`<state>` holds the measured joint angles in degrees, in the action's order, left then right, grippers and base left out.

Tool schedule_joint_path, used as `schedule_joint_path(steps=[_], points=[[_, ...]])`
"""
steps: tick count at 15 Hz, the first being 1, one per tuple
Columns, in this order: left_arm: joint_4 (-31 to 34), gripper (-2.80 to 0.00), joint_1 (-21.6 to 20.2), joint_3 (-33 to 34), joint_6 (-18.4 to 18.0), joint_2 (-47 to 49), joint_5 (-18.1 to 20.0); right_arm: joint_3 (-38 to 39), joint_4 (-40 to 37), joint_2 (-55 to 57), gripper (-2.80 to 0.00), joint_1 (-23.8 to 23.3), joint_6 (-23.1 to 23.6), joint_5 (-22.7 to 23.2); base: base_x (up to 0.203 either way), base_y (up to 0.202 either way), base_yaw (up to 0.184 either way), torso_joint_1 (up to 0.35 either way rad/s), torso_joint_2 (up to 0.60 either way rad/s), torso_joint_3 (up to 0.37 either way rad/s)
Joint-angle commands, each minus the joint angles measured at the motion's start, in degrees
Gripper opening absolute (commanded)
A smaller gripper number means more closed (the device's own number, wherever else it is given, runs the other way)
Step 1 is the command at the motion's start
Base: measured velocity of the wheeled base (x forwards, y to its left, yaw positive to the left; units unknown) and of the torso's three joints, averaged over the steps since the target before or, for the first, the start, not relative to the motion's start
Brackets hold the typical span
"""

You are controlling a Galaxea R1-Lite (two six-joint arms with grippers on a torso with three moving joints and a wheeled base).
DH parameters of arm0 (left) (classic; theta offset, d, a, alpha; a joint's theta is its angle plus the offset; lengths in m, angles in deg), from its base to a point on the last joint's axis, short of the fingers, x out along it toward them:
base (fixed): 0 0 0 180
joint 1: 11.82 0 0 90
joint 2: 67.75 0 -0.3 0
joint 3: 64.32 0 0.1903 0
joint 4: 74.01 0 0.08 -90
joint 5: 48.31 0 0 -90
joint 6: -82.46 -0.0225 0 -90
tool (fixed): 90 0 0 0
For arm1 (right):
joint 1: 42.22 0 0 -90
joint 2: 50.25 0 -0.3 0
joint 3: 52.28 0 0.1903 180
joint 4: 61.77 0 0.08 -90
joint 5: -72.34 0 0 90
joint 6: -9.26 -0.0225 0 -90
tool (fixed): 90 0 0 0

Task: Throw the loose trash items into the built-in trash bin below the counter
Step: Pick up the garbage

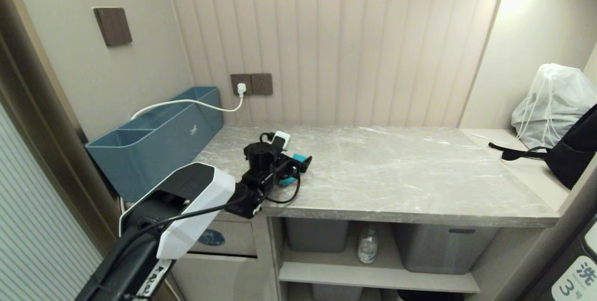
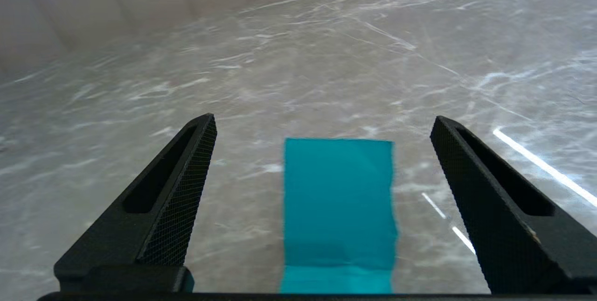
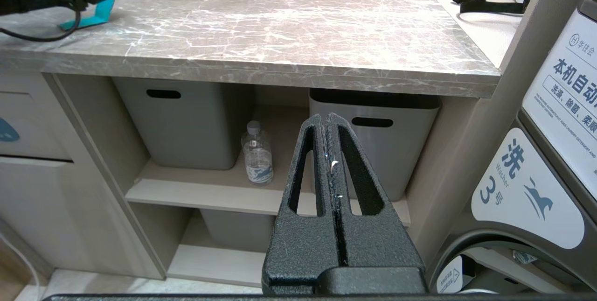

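Note:
My left gripper grabs the turquoise piece (image 2: 339, 206) by its long side edges next. Then I throw the turquoise piece into the trash bin.
A bright-turquoise folded strip (image 2: 339, 203) rests on the grey marble counter (image 2: 326, 58) near its left end. My left gripper (image 2: 322, 118) is open, low over the counter, one finger on each side of the strip and neither touching it. The head view shows the same strip (image 1: 298, 157) under the left gripper (image 1: 302, 163). A clear water bottle (image 3: 257, 158) with a white cap stands on the shelf under the counter, between two grey tubs. The trash bin flap (image 1: 233, 240) with its blue sticker sits below the counter's left end, partly hidden by my arm. The right gripper (image 3: 329, 116) is shut and empty, facing the shelves.
A long teal-blue box (image 1: 154, 142) stands against the left wall, with a white cable and plug (image 1: 281, 140) beside it. Grey tubs (image 3: 182, 123) (image 3: 373, 147) fill the shelf. A white drawstring bag (image 1: 550, 100) and a black bag (image 1: 573, 151) lie at the far right. A washing machine (image 3: 550, 151) stands to the right.

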<state>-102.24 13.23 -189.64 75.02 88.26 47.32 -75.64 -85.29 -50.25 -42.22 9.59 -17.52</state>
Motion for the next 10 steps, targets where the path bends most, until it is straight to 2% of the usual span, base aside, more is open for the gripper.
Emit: schedule_joint_path(steps=[1,3,6,9,10], points=[[-0.1,0.0,0.6,-0.4,0.0,0.5,0.0,0.0,0.0,0.0,-2.8,0.0,0.0,0.0,0.0,0.0,0.0,0.0,0.0,0.0],[2.0,0.0,1.0,-0.4,0.0,0.6,-0.1,0.0,0.0,0.0,-2.8,0.0,0.0,0.0,0.0,0.0,0.0,0.0,0.0,0.0],[9.7,0.0,1.1,-2.0,0.0,-0.3,-0.1,0.0,0.0,0.0,-2.8,0.0,0.0,0.0,0.0,0.0,0.0,0.0,0.0,0.0],[11.0,0.0,1.1,-8.1,-0.1,2.1,-1.8,0.0,0.0,0.0,-2.8,0.0,0.0,0.0,0.0,0.0,0.0,0.0,0.0,0.0],[11.1,0.0,1.1,-8.3,0.0,2.4,-2.4,0.0,0.0,0.0,-2.8,0.0,0.0,0.0,0.0,0.0,0.0,0.0,0.0,0.0]])
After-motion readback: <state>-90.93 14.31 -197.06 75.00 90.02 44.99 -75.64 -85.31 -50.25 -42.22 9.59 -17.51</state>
